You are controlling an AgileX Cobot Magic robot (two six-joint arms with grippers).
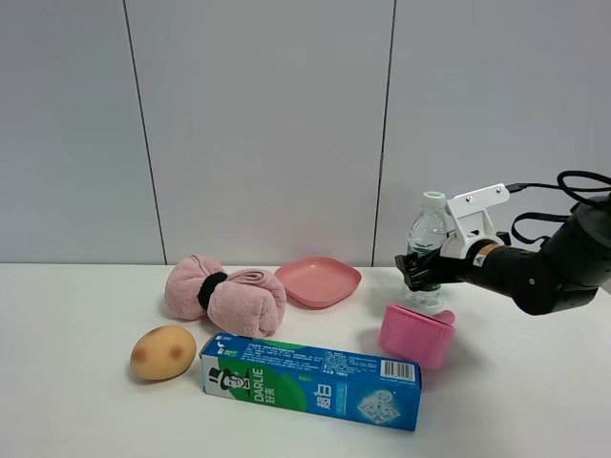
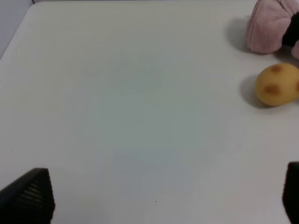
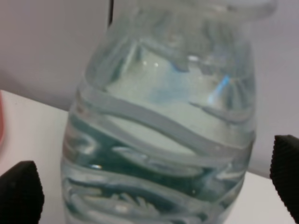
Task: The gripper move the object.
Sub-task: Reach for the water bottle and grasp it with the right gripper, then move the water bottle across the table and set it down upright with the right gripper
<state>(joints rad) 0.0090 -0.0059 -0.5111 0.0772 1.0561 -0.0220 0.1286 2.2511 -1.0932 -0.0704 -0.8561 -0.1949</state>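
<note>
My right gripper grabs the bottle by its clear body (image 1: 426, 239) (image 3: 156, 149) next, to move the water bottle across the table.
The clear water bottle (image 1: 427, 234) with a white cap and green label stands upright at the back right of the white table (image 1: 76, 315). My right gripper (image 1: 420, 270) reaches in from the right, its black fingers on either side of the bottle's lower body. In the right wrist view the bottle (image 3: 159, 140) fills the frame between the two fingertips (image 3: 21, 193), with a gap on each side, so the gripper (image 3: 154, 186) is open around it. My left gripper (image 2: 156, 196) is open and empty over bare table; it is out of the exterior view.
A pink handled cup (image 1: 417, 334) lies just in front of the bottle. A pink plate (image 1: 318, 281) sits to the bottle's left, then a rolled pink towel (image 1: 224, 296). A potato (image 1: 163, 352) and a toothpaste box (image 1: 310, 380) lie nearer the front.
</note>
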